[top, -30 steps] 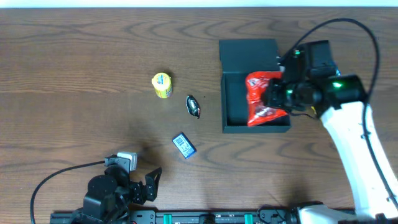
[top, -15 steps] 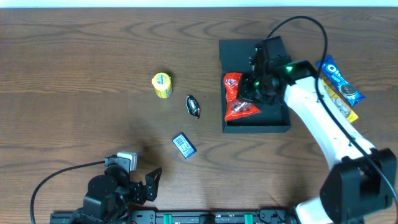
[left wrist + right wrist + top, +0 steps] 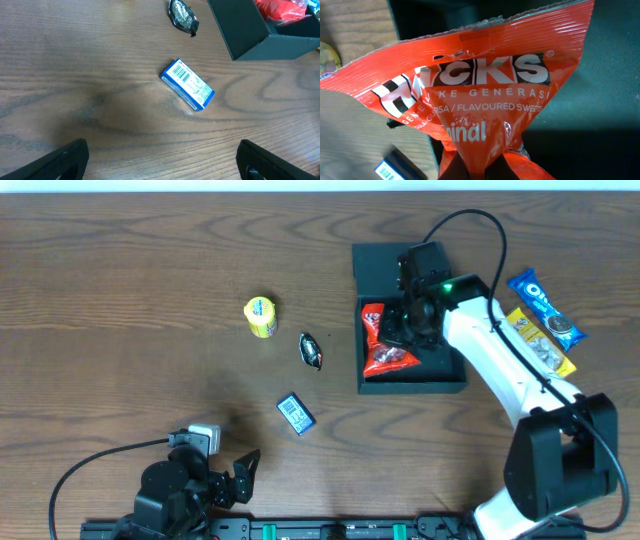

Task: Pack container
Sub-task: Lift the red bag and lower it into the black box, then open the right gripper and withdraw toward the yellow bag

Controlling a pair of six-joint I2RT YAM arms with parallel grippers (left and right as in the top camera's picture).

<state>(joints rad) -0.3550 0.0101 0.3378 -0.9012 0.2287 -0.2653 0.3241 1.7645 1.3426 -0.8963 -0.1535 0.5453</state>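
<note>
The body of the packet is inside the container's top opening, so the packet would land in the container [image 3: 455, 380] if my right gripper opened now.
The dark teal container [image 3: 455, 380] stands open at the right of the table, its flat lid [image 3: 390, 265] lying behind it. A red snack packet [image 3: 377, 348] rests in its left half and fills the right wrist view [image 3: 485, 85]. My right gripper [image 3: 405, 330] is shut on that packet inside the box [image 3: 615, 75]. My left gripper [image 3: 235, 480] is open and empty near the front edge; its fingers frame bare wood [image 3: 160, 160]. The container's corner shows in the left wrist view [image 3: 250, 30].
A blue box [image 3: 295, 414] [image 3: 187, 84], a black wrapped sweet [image 3: 312, 350] [image 3: 182, 15] and a yellow cup [image 3: 261, 317] lie left of the container. A blue biscuit pack [image 3: 545, 305] and a yellow packet [image 3: 540, 345] lie to its right.
My right gripper carried the red packet leftward and down into the container's left half. The blue and yellow packs on the right came into view. The left arm stayed still.
</note>
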